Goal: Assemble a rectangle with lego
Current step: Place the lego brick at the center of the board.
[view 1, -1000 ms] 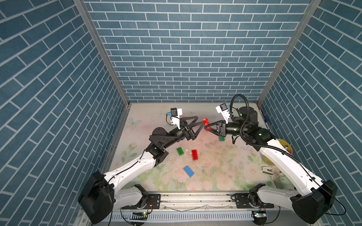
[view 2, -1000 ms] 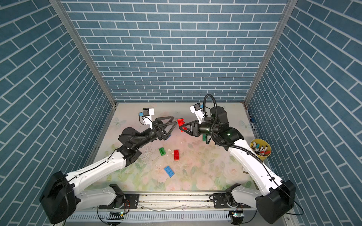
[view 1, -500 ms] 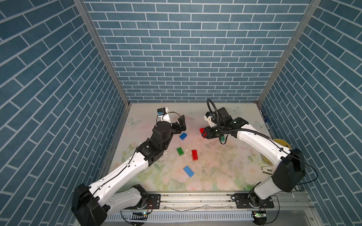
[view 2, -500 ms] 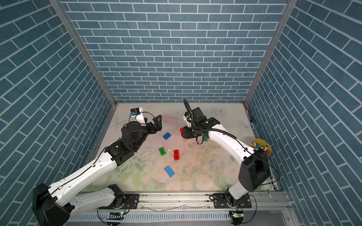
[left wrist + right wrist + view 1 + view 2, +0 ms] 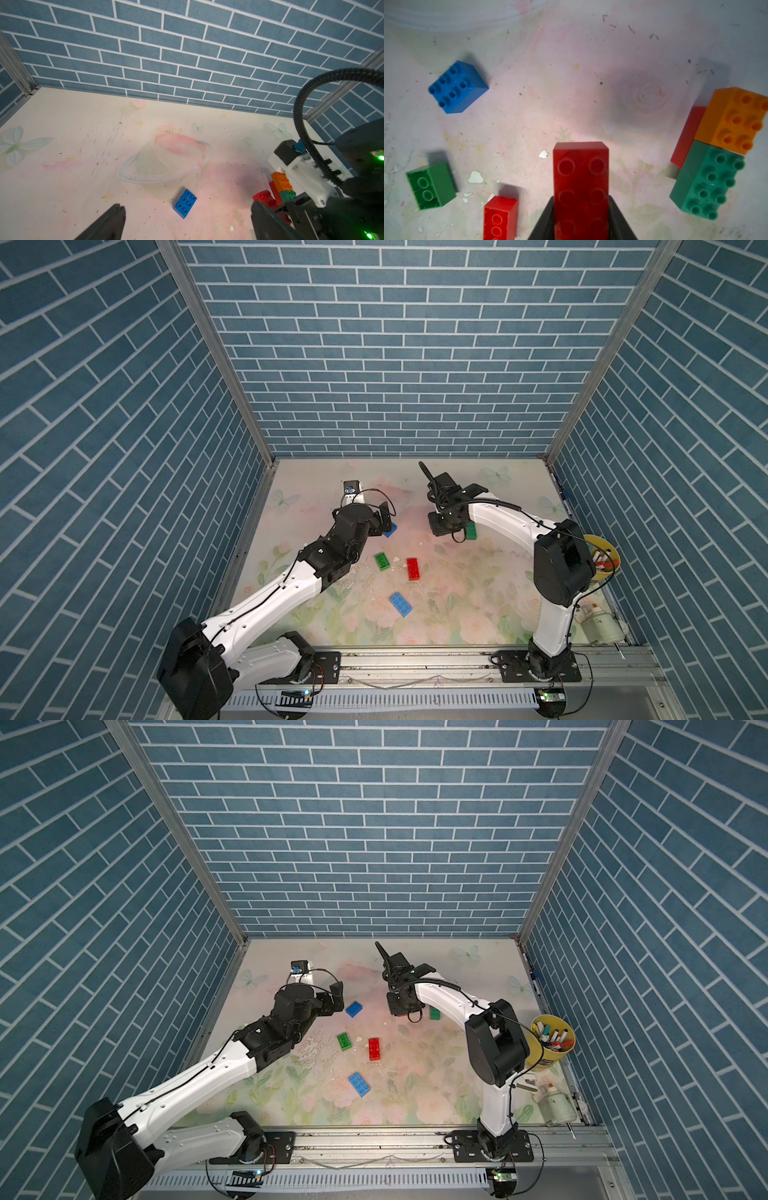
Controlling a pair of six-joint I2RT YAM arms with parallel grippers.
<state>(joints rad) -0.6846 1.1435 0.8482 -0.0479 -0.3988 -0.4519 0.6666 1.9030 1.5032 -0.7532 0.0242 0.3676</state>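
The red brick's far end is still above the mat, apart from its shadow, so I need to lower the brick before my right gripper lets go of it.
My right gripper (image 5: pixel 581 220) is shut on a red lego brick (image 5: pixel 581 182), held low over the mat with its studs to the camera; in both top views the gripper (image 5: pixel 445 526) (image 5: pixel 401 1006) points down at the back. Beside it stands a joined stack: orange brick (image 5: pixel 735 118) and teal-green brick (image 5: pixel 708 182) on a red one (image 5: pixel 687 135). My left gripper (image 5: pixel 187 220) is open, its fingers above a blue brick (image 5: pixel 185 202) (image 5: pixel 390 532) without touching. Loose on the mat lie a green brick (image 5: pixel 382 561), a red brick (image 5: pixel 412 568) and a light blue brick (image 5: pixel 401 604).
A yellow cup of markers (image 5: pixel 602 556) and a white bottle (image 5: pixel 598 624) stand at the right edge, behind my right arm's base. Brick-pattern walls close in three sides. The mat (image 5: pixel 478 601) carries a floral print.
Both arms have come down from a raised meeting over the middle. My left gripper now hangs above the blue brick; the right one has dropped near the stack, still holding the red brick.
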